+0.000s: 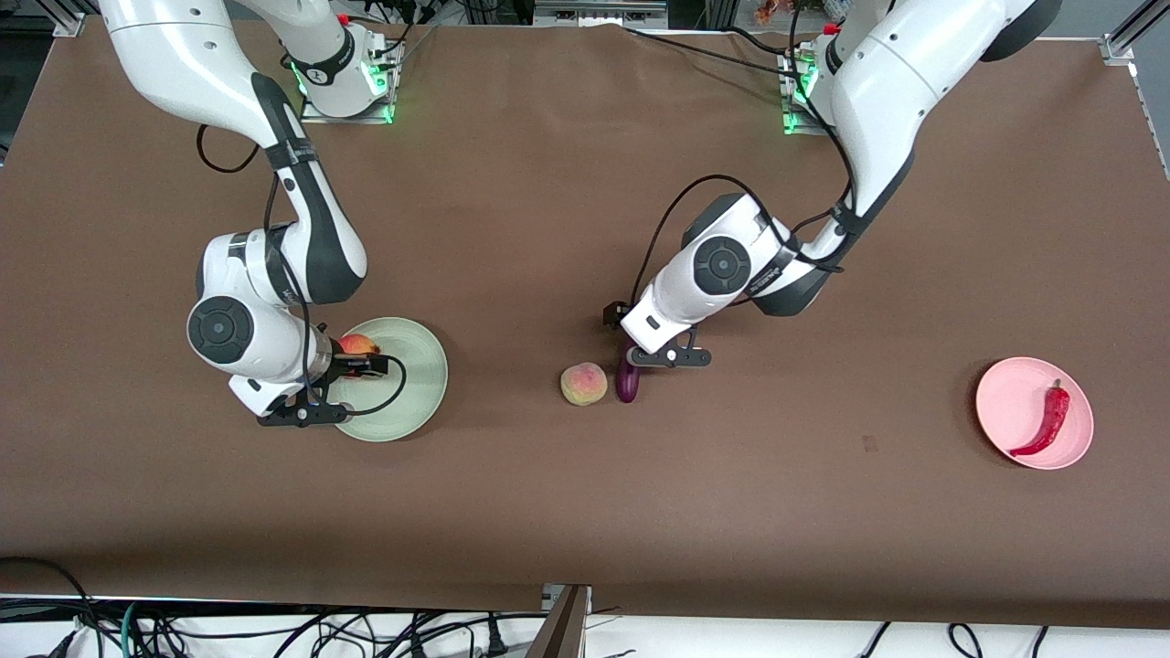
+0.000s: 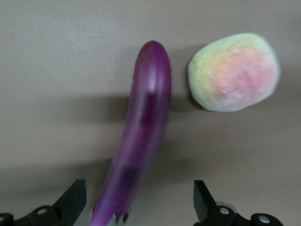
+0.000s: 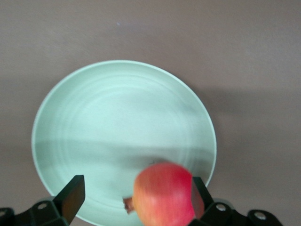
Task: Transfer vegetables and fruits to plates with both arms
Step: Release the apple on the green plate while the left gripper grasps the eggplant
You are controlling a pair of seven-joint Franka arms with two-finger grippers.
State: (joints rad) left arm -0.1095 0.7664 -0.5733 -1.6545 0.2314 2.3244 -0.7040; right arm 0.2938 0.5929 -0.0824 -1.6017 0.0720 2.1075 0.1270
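Observation:
The left gripper's open fingers are above the purple eggplant's stem end, so the left gripper should go about 3 cm toward the eggplant's middle and about 2 cm lower first, and then close on the eggplant.
My right gripper (image 1: 352,367) is open over the edge of the mint green plate (image 1: 411,384) toward the right arm's end. The red apple-like fruit (image 1: 358,344) sits between its fingers and touches only one of them. In the right wrist view the fruit (image 3: 164,195) is over the plate (image 3: 108,127), with the gripper (image 3: 137,195) wide apart. My left gripper (image 1: 654,354) is open, low over the purple eggplant (image 1: 627,382), which lies on the table beside the peach (image 1: 583,383). The left wrist view shows the eggplant (image 2: 146,122) between the open fingers of the gripper (image 2: 139,200), and the peach (image 2: 233,71) next to it. The red chili (image 1: 1049,420) lies on the pink plate (image 1: 1005,402).
The pink plate stands toward the left arm's end of the brown table. Cables run along the table's front edge (image 1: 548,608). The arm bases with green lights (image 1: 366,87) stand at the top.

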